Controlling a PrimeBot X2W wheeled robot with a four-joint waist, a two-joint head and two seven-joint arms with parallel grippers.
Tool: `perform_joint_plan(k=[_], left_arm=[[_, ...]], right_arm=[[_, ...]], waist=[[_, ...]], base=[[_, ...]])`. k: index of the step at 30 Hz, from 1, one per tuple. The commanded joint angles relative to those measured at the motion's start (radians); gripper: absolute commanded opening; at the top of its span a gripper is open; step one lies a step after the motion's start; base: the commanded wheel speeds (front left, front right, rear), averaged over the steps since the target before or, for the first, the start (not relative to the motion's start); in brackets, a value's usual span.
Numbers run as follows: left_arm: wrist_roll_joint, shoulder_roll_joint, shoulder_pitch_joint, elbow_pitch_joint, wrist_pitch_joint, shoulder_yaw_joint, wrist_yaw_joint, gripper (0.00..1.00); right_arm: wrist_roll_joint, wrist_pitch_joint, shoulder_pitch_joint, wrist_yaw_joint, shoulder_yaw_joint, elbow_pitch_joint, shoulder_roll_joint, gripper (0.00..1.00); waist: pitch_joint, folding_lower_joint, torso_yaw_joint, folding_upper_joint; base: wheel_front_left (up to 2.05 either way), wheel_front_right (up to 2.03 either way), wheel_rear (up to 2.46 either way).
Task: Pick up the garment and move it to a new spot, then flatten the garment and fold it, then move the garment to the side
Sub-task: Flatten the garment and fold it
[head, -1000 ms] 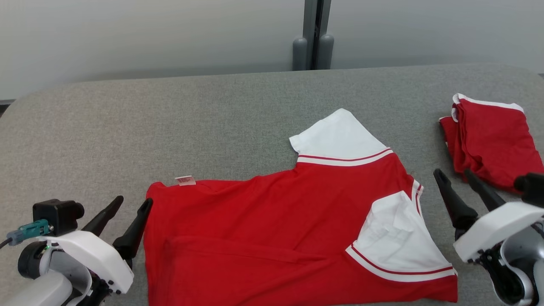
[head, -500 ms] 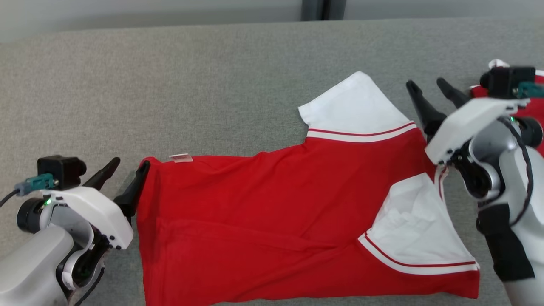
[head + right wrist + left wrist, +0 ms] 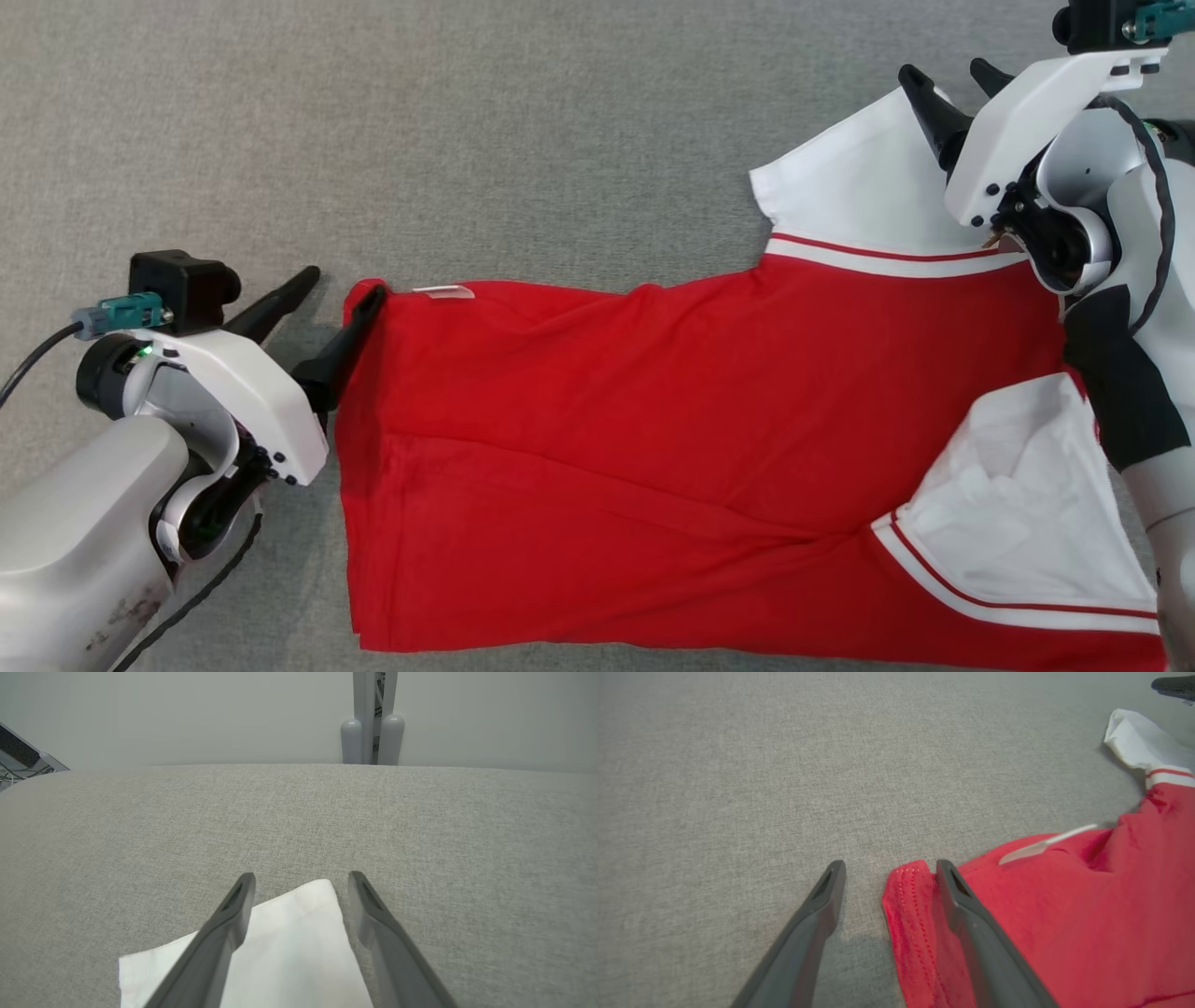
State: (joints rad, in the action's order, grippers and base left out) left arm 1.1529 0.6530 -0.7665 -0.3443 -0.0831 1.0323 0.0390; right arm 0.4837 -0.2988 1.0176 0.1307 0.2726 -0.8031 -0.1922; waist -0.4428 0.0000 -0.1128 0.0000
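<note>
The shirt lies on the tabletop with its near side already folded in, and one corner lies between my open left fingers. My left gripper should grab the shirt by its red hem corner (image 3: pixel 365 293) (image 3: pixel 909 874) next.
The garment (image 3: pixel 653 420) is a red shirt with white sleeves, spread flat on the grey table (image 3: pixel 467 140). My left gripper (image 3: pixel 341 289) is open at the shirt's far left hem corner (image 3: pixel 906 882); that corner lies between its two fingers, with the right finger (image 3: pixel 966 905) over the red cloth. My right gripper (image 3: pixel 952 79) is open over the tip of the far white sleeve (image 3: pixel 859 187). That sleeve's corner (image 3: pixel 308 910) lies between its fingers. A small white label (image 3: pixel 446 292) sticks out near the hem.
The near white sleeve (image 3: pixel 1027 513) lies folded over the shirt at the lower right. Bare grey table (image 3: pixel 140 826) stretches beyond both grippers to a pale wall and a grey post (image 3: pixel 372 728) at the far edge.
The head camera has tilted down and closer, so the wall and the folded red pile at the right have left the picture. My right gripper moved forward over the far sleeve; the left reached the hem corner.
</note>
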Motion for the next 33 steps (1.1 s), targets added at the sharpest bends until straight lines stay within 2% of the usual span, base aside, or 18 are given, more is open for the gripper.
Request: perform_joint_plan(k=[1, 12, 13, 14, 15, 17, 20, 23, 25, 28, 29, 30, 33], left_arm=[[-0.008, 0.002, -0.015, 0.008, 0.004, 0.003, -0.009, 1.0], [0.026, -0.003, -0.01, 0.046, 0.068, 0.026, -0.043, 1.0], [0.029, -0.006, -0.01, 0.045, 0.068, 0.025, -0.047, 1.0], [0.03, -0.007, -0.01, 0.041, 0.069, 0.025, -0.047, 1.0], [0.031, -0.008, -0.011, 0.035, 0.07, 0.025, -0.046, 1.0], [0.034, -0.014, -0.014, 0.025, 0.071, 0.026, -0.051, 1.0], [0.038, -0.019, -0.018, 0.015, 0.069, 0.025, -0.057, 1.0], [0.042, -0.023, -0.022, 0.006, 0.066, 0.02, -0.066, 0.94], [0.046, -0.024, -0.021, -0.001, 0.067, 0.019, -0.07, 0.84], [0.046, -0.027, -0.025, -0.009, 0.073, 0.025, -0.078, 0.41], [0.043, -0.028, -0.026, -0.01, 0.071, 0.025, -0.082, 0.04], [0.04, -0.03, -0.027, -0.012, 0.063, 0.024, -0.082, 0.0], [0.036, -0.027, -0.029, -0.015, 0.049, 0.018, -0.079, 0.0]], right_arm=[[-0.002, -0.004, 0.025, 0.0, 0.004, -0.033, -0.001, 1.0], [-0.018, -0.06, 0.104, 0.0, -0.003, -0.251, 0.024, 1.0], [-0.018, -0.06, 0.108, 0.0, -0.003, -0.261, 0.027, 0.93], [-0.019, -0.057, 0.111, 0.0, -0.002, -0.271, 0.03, 0.49], [-0.018, -0.055, 0.115, 0.0, 0.001, -0.277, 0.033, 0.42], [-0.016, -0.048, 0.122, 0.0, 0.008, -0.282, 0.039, 0.0], [-0.008, -0.035, 0.126, 0.0, 0.018, -0.285, 0.043, 0.0], [0.004, -0.02, 0.123, 0.0, 0.028, -0.285, 0.046, 0.0], [0.015, -0.014, 0.119, 0.0, 0.035, -0.285, 0.048, 0.0], [0.029, -0.006, 0.116, 0.0, 0.048, -0.283, 0.049, 0.0], [0.033, 0.002, 0.116, 0.0, 0.051, -0.281, 0.048, 0.0], [0.037, 0.009, 0.115, 0.0, 0.052, -0.28, 0.045, 0.0], [0.044, 0.021, 0.112, 0.0, 0.057, -0.284, 0.04, 0.0]], waist=[[-0.024, 0.0, -0.023, 0.0], [-0.031, 0.0, -0.044, 0.0], [-0.032, 0.0, -0.043, 0.0], [-0.032, 0.0, -0.042, 0.0], [-0.032, 0.0, -0.04, 0.0], [-0.032, 0.0, -0.036, 0.0], [-0.031, 0.0, -0.029, 0.0], [-0.028, 0.0, -0.023, 0.0], [-0.026, 0.0, -0.019, 0.0], [-0.024, 0.0, -0.014, 0.0], [-0.022, 0.0, -0.012, 0.0], [-0.02, 0.0, -0.012, 0.0], [-0.011, 0.0, -0.011, 0.0]], base=[[0.0, 0.0, 0.0], [0.0, 0.0, 0.0], [0.0, 0.0, 0.0], [0.0, 0.0, 0.0], [0.0, 0.0, 0.0], [0.0, 0.0, 0.0], [0.0, 0.0, 0.0], [0.0, 0.0, 0.0], [0.0, 0.0, 0.0], [0.0, 0.0, 0.0], [0.0, 0.0, 0.0], [0.0, 0.0, 0.0], [0.0, 0.0, 0.0]])
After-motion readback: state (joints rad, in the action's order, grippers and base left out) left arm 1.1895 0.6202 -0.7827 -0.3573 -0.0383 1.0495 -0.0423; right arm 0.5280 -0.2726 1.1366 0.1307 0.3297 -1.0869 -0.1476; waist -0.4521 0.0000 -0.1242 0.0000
